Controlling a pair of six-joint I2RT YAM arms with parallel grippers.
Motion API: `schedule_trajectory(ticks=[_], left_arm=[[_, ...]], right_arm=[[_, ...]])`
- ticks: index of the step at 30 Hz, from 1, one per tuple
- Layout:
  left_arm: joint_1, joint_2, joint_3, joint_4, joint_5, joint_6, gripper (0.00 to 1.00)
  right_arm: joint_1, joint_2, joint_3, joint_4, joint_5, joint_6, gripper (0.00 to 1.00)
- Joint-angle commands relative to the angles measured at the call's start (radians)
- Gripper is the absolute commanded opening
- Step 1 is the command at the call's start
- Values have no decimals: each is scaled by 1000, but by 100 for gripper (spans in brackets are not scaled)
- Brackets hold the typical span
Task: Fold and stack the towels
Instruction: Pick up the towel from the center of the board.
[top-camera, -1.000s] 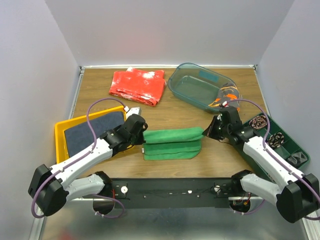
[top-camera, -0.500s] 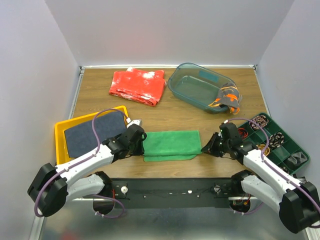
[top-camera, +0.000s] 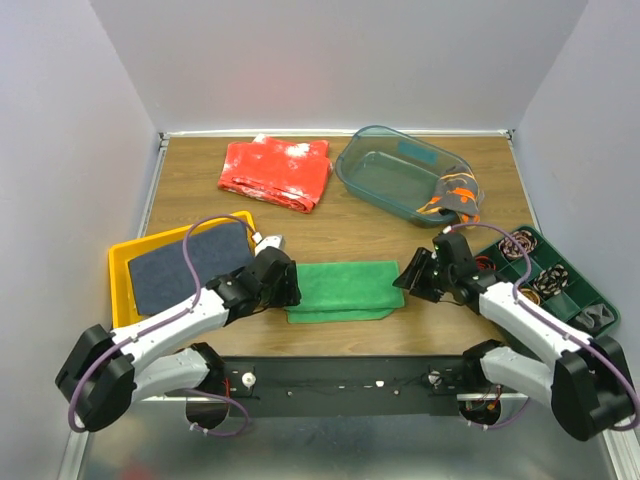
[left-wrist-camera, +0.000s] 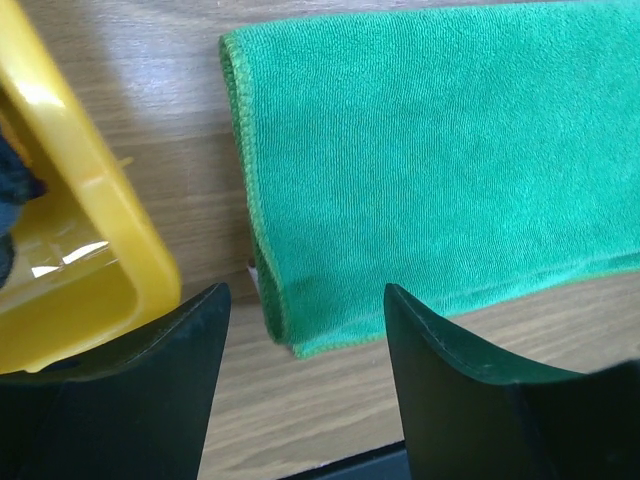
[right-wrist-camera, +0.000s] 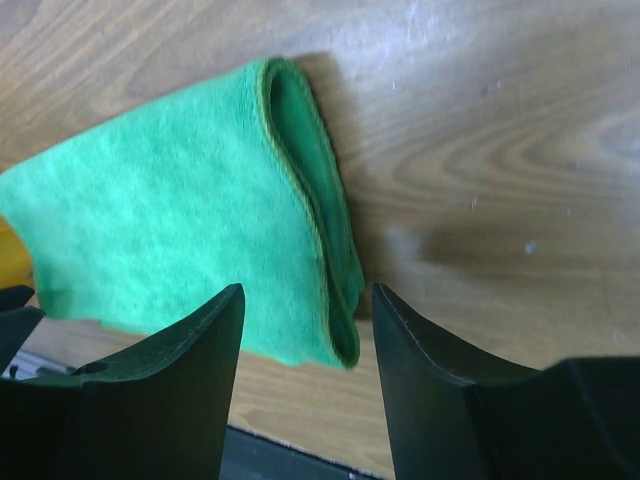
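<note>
The left gripper's fingers are above the green towel (top-camera: 342, 290) and its corner (top-camera: 292, 310). They would miss if they closed now, so the gripper needs to first move lower.
A bright green towel (top-camera: 342, 290) lies folded flat on the wooden table, between my two grippers. My left gripper (top-camera: 287, 290) hovers over its left end, open, with nothing between the fingers; the left wrist view shows the towel's corner (left-wrist-camera: 430, 170) below the gap of the left gripper (left-wrist-camera: 303, 305). At the right end my right gripper (top-camera: 408, 277) is open too, above the folded edge of the towel (right-wrist-camera: 170, 240) seen past the right gripper (right-wrist-camera: 306, 300). A dark navy towel (top-camera: 190, 265) lies in the yellow tray (top-camera: 121, 285). A dark grey towel with orange markings (top-camera: 452, 197) hangs over the bin's rim.
A red white-speckled cloth (top-camera: 277, 172) lies at the back. The clear teal bin (top-camera: 390, 170) stands at back right. A dark green compartment tray (top-camera: 548, 285) with small items sits by the right arm. The yellow tray's corner (left-wrist-camera: 90, 250) is close to my left fingers.
Both grippers have opened and let go of the green towel. Its upper half came down toward the near edge, so it now lies folded flat.
</note>
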Motion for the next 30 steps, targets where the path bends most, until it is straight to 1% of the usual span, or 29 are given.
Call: schedule_trajectory(ticks=[1, 4, 8, 10, 12, 16, 17, 18, 19, 20, 21, 22, 23, 24, 25, 26, 27, 30], left_arm=[[0, 87, 0, 80, -72, -8, 73], [0, 132, 1, 114, -80, -10, 77], [-2, 181, 4, 120, -139, -21, 77], [-2, 204, 0, 121, -159, -34, 77], [-2, 216, -6, 138, -176, -41, 77], [-10, 274, -16, 169, -166, -53, 70], [-13, 285, -16, 174, -161, -59, 64], [-26, 293, -17, 184, -158, -64, 60], [-36, 305, -16, 184, -158, -68, 58], [-42, 311, -14, 186, -156, -74, 50], [-57, 314, -14, 187, -153, -84, 47], [-65, 319, -14, 189, -153, -93, 44], [-72, 319, -13, 189, -153, -99, 33], [-80, 320, -11, 186, -153, -107, 29], [-92, 322, -5, 180, -153, -111, 26], [-100, 322, 0, 172, -159, -116, 19], [-108, 319, 6, 155, -164, -117, 16], [-131, 302, 27, 126, -169, -133, 4]], right_arm=[[-1, 108, 32, 130, 59, -47, 63], [9, 165, 45, 163, 76, -60, 63], [54, 226, 52, 191, 116, -58, 63], [69, 241, 58, 185, 160, -58, 63], [86, 255, 63, 174, 197, -57, 62], [95, 251, 64, 133, 235, -52, 55], [94, 248, 64, 124, 241, -52, 54], [95, 245, 66, 119, 247, -52, 48], [95, 234, 64, 113, 248, -55, 45], [97, 231, 66, 111, 245, -56, 42], [97, 226, 66, 110, 235, -57, 33], [97, 225, 66, 113, 228, -60, 29], [97, 226, 68, 114, 220, -60, 23], [98, 226, 72, 113, 209, -60, 13], [97, 226, 72, 110, 203, -61, 8], [97, 222, 72, 108, 199, -63, 4], [97, 215, 74, 107, 194, -63, 1], [97, 183, 83, 76, 206, -64, 1]])
